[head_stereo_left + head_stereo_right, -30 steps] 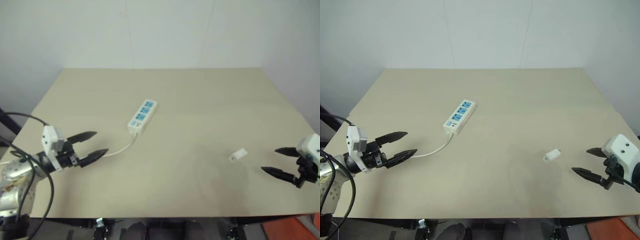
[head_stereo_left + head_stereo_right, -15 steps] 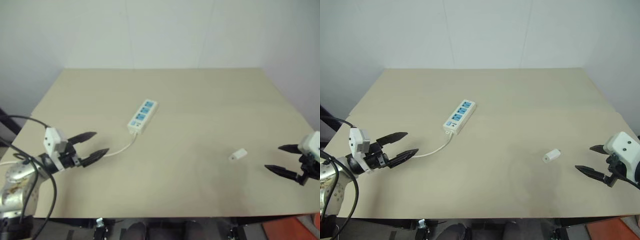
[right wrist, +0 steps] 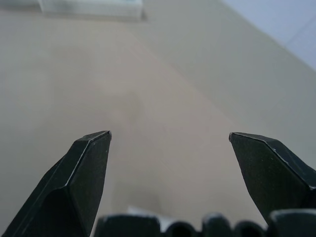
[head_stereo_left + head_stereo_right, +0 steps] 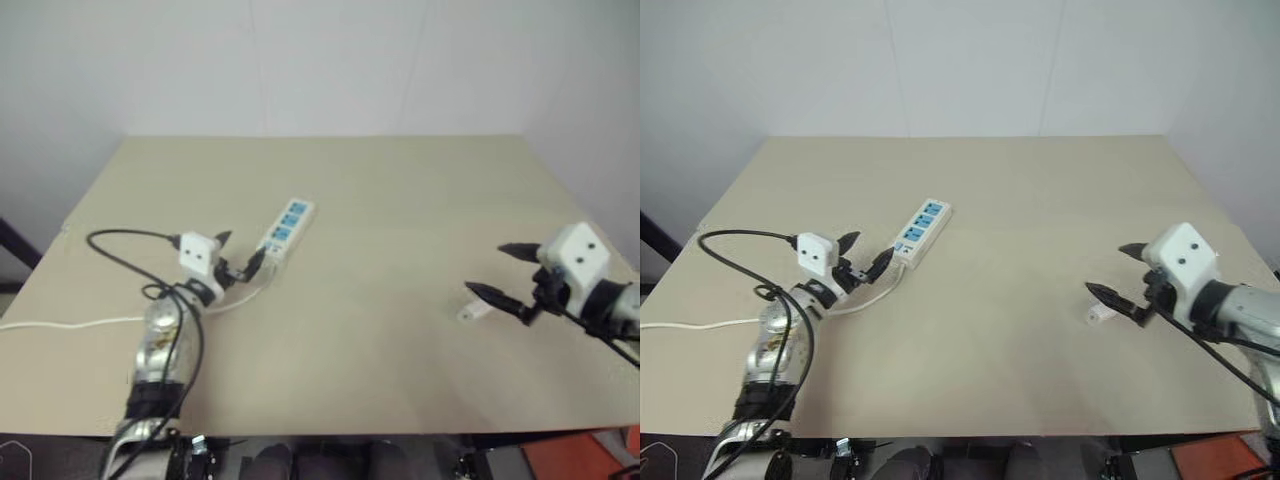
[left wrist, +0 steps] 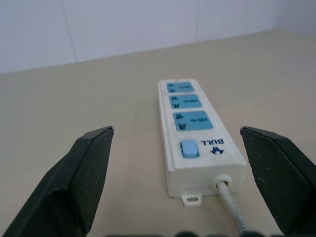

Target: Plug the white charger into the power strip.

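Note:
My left gripper will next grab the power strip's narrow switch end [image 4: 272, 246] [image 5: 205, 158] across its two long sides, because the row of blue sockets stretches far along the power strip.
The power strip [image 4: 285, 232] is a long white bar with three blue socket faces, lying left of the table's middle with its switch end nearest me. My left gripper [image 4: 240, 250] is open and sits just short of that switch end. In the left wrist view the power strip [image 5: 197, 133] lies between and beyond the two spread fingers [image 5: 84, 173]. The white charger [image 4: 472, 312] lies flat on the right side of the table. My right gripper [image 4: 485, 268] hovers over it, open and empty, pointing left towards the strip.
The strip's thin white cord [image 4: 60, 325] trails off to the table's left edge. The beige table [image 4: 380, 180] ends at a white wall behind. A black cable [image 4: 120, 240] loops over my left arm.
My left gripper has swung right and forward, up to the strip's switch end. My right gripper has moved left and up, to just over the charger. Both stay open.

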### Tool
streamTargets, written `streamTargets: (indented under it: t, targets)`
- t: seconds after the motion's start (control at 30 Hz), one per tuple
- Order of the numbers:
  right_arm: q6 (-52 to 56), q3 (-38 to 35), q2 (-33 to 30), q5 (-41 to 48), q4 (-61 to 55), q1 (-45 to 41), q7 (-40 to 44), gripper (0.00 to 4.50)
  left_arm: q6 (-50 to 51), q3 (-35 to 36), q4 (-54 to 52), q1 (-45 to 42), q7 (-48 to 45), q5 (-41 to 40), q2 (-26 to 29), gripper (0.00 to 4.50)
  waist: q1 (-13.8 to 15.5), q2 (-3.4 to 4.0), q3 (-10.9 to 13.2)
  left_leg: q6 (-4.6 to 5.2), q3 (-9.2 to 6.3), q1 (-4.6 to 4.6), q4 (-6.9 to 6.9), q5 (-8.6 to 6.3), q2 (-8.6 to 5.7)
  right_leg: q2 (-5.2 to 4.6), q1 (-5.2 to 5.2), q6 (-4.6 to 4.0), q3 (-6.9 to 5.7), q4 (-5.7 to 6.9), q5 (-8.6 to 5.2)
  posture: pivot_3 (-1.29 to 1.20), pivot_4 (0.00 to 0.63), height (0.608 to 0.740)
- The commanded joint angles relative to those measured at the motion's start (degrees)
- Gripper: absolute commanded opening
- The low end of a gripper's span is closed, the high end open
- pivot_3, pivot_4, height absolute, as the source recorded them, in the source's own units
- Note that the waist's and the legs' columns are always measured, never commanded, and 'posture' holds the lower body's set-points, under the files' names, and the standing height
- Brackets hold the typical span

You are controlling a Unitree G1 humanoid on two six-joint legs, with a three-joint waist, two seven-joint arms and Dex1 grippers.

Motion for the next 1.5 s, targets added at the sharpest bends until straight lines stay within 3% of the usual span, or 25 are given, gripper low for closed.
streamTargets:
  t: [0.03, 0.4, 0.7, 1.03, 1.2, 1.4, 1.5]
  targets:
    - [3.5, 2.2, 1.8, 1.2, -6.5, -1.3, -4.4, 4.5, -3.3, -1.2, 4.9, -4.1, 5.9, 3.6, -2.2, 4.48, 0.3, -0.01, 0.0, 0.0, 0.0, 0.0, 0.02, 0.0, -0.01, 0.0, 0.01, 0.0, 0.0, 0.0, 0.0, 0.0, 0.15, 0.74]
    - [4.7, 2.3, 1.9, 0.7, -7.8, 1.2, -6.7, 4.5, -9.5, -4.1, 20.1, -9.8, 5.8, 4.9, -6.8, 4.48, 0.5, -0.03, 0.0, 0.18, -0.01, 0.03, 0.08, -0.1, -0.08, 0.0, 0.07, 0.05, -0.03, 0.01, 0.03, 0.0, 0.15, 0.74]
    - [4.5, 2.4, 2.2, -0.3, -7.8, 1.4, -8.0, 4.5, -9.9, -4.1, 25.0, -12.2, 9.3, 6.2, -8.3, 4.48, 0.2, -0.04, 0.0, 0.12, -0.01, 0.02, 0.09, -0.05, -0.09, 0.01, 0.08, 0.05, -0.04, 0.01, 0.04, 0.0, 0.15, 0.74]
    - [4.1, 2.2, 2.2, -0.6, -7.7, 2.5, -8.8, 4.5, -9.2, -3.6, 26.8, -13.6, 6.9, 4.1, -8.9, 4.48, 0.3, -0.05, -0.1, 0.16, -0.02, 0.08, 0.1, -0.07, -0.09, 0.01, 0.12, 0.05, -0.04, 0.08, 0.04, 0.0, 0.15, 0.74]
    - [4.1, 2.6, 2.3, -1.0, -7.9, 2.7, -9.4, 4.5, -8.1, -3.7, 27.9, -14.1, 8.2, 5.0, -8.3, 3.28, 0.3, -0.05, -0.1, 0.15, -0.02, 0.08, 0.1, -0.07, -0.09, 0.01, 0.12, 0.05, -0.04, 0.07, 0.04, 0.0, 0.15, 0.74]
    - [4.3, 2.3, 2.2, -1.0, -8.3, 2.9, -9.4, 4.5, -4.8, -3.6, 25.4, -13.3, 3.2, 2.4, -8.0, 3.25, 0.1, -0.04, -0.1, 0.16, -0.02, 0.09, 0.1, -0.07, -0.09, 0.01, 0.12, 0.05, -0.04, 0.08, 0.04, 0.0, 0.15, 0.74]
    - [4.4, 1.4, 1.5, -0.7, -8.3, 3.1, -8.7, 4.5, -3.3, -4.4, 20.4, -11.5, -4.3, -0.6, -7.6, 3.25, 0.1, -0.04, -0.1, 0.15, -0.02, 0.07, 0.1, -0.07, -0.09, 0.01, 0.11, 0.05, -0.04, 0.07, 0.04, 0.0, 0.15, 0.74]
